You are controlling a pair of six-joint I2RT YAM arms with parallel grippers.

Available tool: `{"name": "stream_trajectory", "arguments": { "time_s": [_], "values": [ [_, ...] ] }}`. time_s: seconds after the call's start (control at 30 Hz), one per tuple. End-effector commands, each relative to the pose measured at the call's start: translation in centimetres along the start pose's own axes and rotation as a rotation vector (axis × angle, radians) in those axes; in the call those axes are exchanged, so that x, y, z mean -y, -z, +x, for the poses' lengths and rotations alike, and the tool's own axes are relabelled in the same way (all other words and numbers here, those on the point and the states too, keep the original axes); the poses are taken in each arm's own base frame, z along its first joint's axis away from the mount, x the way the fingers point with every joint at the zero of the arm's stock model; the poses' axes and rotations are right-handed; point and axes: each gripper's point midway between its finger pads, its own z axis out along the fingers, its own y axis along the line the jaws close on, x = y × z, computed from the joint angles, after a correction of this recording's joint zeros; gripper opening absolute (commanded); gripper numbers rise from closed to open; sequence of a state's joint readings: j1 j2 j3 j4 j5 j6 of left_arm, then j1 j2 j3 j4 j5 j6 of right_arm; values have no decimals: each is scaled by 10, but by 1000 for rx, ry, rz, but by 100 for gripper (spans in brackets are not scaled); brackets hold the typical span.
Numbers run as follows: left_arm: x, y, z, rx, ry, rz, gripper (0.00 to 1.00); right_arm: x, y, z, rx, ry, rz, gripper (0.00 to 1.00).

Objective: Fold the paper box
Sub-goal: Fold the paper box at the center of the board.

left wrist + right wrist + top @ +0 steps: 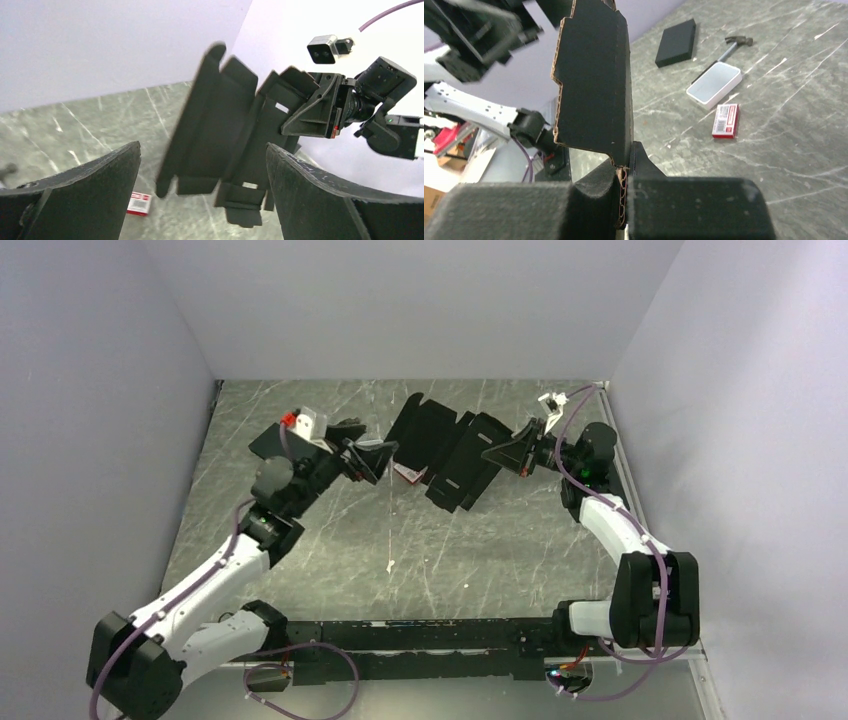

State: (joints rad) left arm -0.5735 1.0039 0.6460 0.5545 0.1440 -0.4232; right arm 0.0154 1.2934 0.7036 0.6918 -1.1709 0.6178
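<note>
The left gripper takes hold of the paper box (447,448) by its free edge opposite my right gripper next, leaving the box's flaps free to fold.
The paper box (447,448), a flat black die-cut cardboard with flaps and tabs, hangs tilted above the table. My right gripper (514,453) is shut on its right edge; in the right wrist view the cardboard (594,85) stands up out of the closed gripper (624,172). My left gripper (372,452) is open just left of the box and apart from it. In the left wrist view the box (220,130) hangs beyond the open gripper (202,172), with the right gripper (312,112) clamped on its far side.
A small red-and-white box (408,473) lies on the table under the cardboard, also as the red-and-white box (725,120). Beyond it lie a silver-grey case (714,85), a hammer (735,45) and a plain black slab (676,42). Walls enclose the table.
</note>
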Motion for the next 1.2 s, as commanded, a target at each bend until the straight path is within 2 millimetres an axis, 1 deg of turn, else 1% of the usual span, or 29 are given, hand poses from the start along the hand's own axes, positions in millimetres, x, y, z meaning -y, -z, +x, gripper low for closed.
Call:
{"name": "stream_trajectory", "arguments": {
  "time_s": [0.0,0.1,0.2,0.33,0.5,0.57,0.6,0.67,0.77,0.83,0.87,0.93,0.97,1.0,1.07,1.1,1.13,1.17],
  "values": [
    [-5,11,3,-178,-130,47,99,-11,4,3,-80,130,-74,0],
    [-4,7,9,-235,-122,106,100,-13,5,5,-107,166,-88,0],
    [1,-1,11,-274,-55,221,99,-14,7,6,-130,187,-89,0],
    [11,-12,24,-343,16,379,100,-17,8,7,-136,208,-105,0],
    [16,-18,32,-341,73,463,99,-15,8,8,-141,211,-105,0],
    [20,-19,34,-342,108,506,90,-15,8,8,-141,208,-103,0],
    [22,-20,36,-350,129,527,84,-14,7,9,-142,206,-101,0],
    [24,-21,41,-360,173,555,65,-11,7,9,-142,202,-88,0],
    [25,-25,50,-369,232,581,44,-9,7,9,-145,194,-80,0],
    [28,-27,57,-379,245,589,33,-7,6,9,-146,189,-73,0],
    [28,-28,59,-383,244,589,25,-6,6,10,-147,186,-68,0],
    [29,-30,64,-396,241,574,7,-2,6,11,-152,185,-50,0],
    [27,-31,64,-395,235,554,3,1,6,11,-156,189,-42,0],
    [25,-32,64,-392,224,531,0,3,6,10,-160,190,-32,2],
    [14,-31,65,-381,160,453,0,7,7,10,-172,198,-16,19],
    [12,-28,62,-376,122,420,0,7,8,9,-180,207,-16,28],
    [7,-24,62,-375,90,389,0,6,9,9,-188,208,-20,41],
    [4,-20,63,-370,67,368,0,9,17,4,-178,207,-6,50]
  ]
}}
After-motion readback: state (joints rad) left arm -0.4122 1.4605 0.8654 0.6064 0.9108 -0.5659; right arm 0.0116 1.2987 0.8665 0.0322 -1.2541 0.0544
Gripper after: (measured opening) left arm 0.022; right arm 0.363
